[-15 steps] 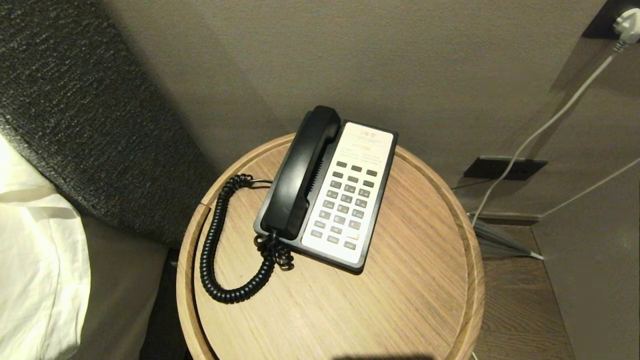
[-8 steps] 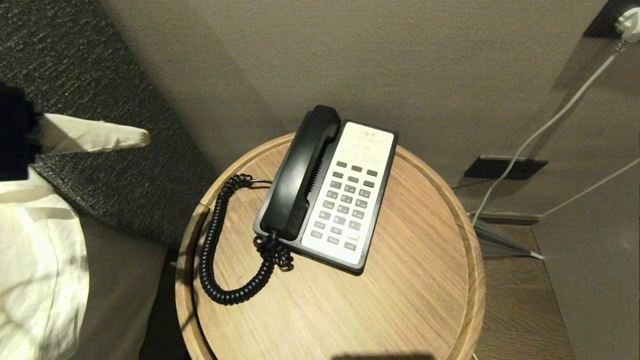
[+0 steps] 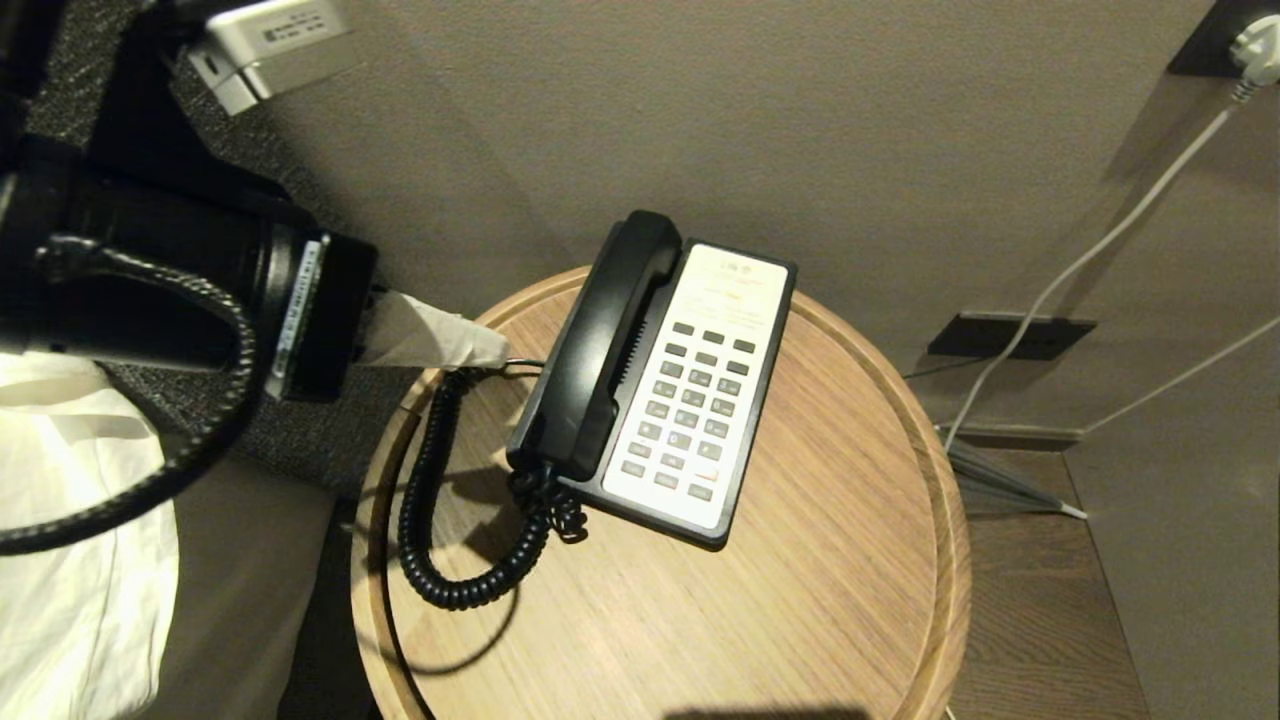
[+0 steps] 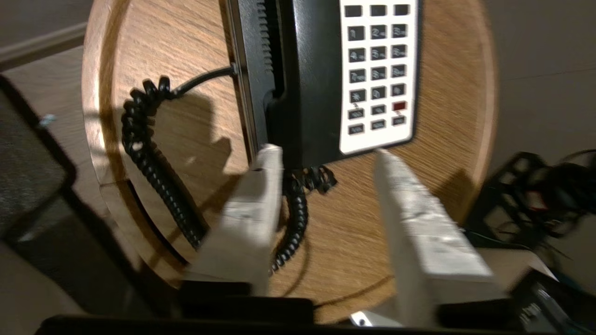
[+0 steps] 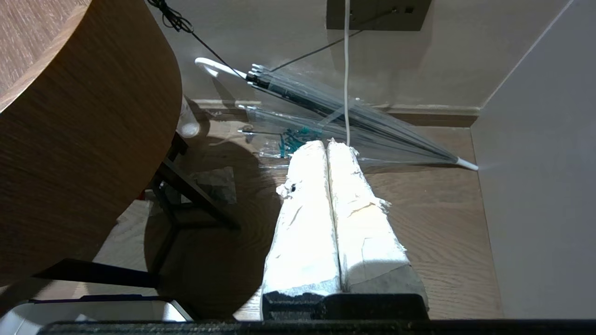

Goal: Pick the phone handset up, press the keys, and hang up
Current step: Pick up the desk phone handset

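Observation:
I will next grab the handset with my left gripper by its raised middle grip (image 3: 600, 336), because both ends of the handset sit sunk in the cradle.
The phone handset (image 3: 600, 350) lies in its cradle on the left side of the phone, on a round wooden table (image 3: 820, 560). To its right, the keys (image 3: 695, 405) sit in a cream faceplate. Its coiled cord (image 3: 430, 500) loops over the table's left part. My left gripper (image 3: 490, 352) reaches in over the left rim, close to the handset's side. In the left wrist view the left gripper (image 4: 326, 151) is open and empty, hanging above the handset's (image 4: 307, 70) cord end, with the keys (image 4: 377, 70) beyond. My right gripper (image 5: 328, 144) is shut, parked low beside the table.
A wall stands right behind the phone. White bedding (image 3: 60, 560) and a dark headboard (image 3: 330, 440) lie to the left. Wall sockets (image 3: 1005, 335) and white cables (image 3: 1100, 240) are on the right. A clear umbrella (image 5: 349, 111) lies on the floor.
My left arm has swung in from the left edge of the head view to the table's rim beside the handset. The phone and cord have not moved.

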